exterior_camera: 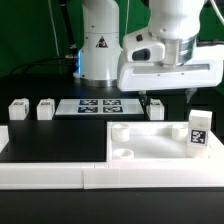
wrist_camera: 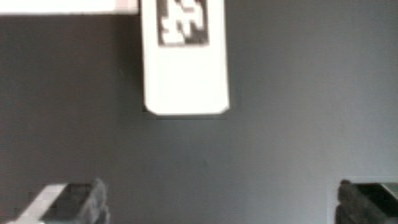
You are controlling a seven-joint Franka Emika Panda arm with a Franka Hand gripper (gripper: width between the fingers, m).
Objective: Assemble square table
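Note:
My gripper picks up the white leg by its plain end (wrist_camera: 187, 82) beside the tag next, to stand the leg on the square tabletop.
The white square tabletop (exterior_camera: 150, 143) lies at the front, towards the exterior view's right, with round sockets at its corners. One tagged leg (exterior_camera: 198, 132) stands upright on its right corner. Three more white legs lie on the black table: two at the exterior view's left (exterior_camera: 17, 110) (exterior_camera: 45, 109) and one (exterior_camera: 155, 111) just behind the tabletop. My gripper (exterior_camera: 166, 97) hovers over that last leg, open and empty. In the wrist view the leg (wrist_camera: 187, 60) lies ahead of my gripper (wrist_camera: 217, 205), apart from both fingertips (wrist_camera: 63, 203).
The marker board (exterior_camera: 98, 105) lies flat behind the tabletop, between the legs. A long low white border rail (exterior_camera: 50, 176) runs along the front edge. The robot's base (exterior_camera: 98, 45) stands at the back.

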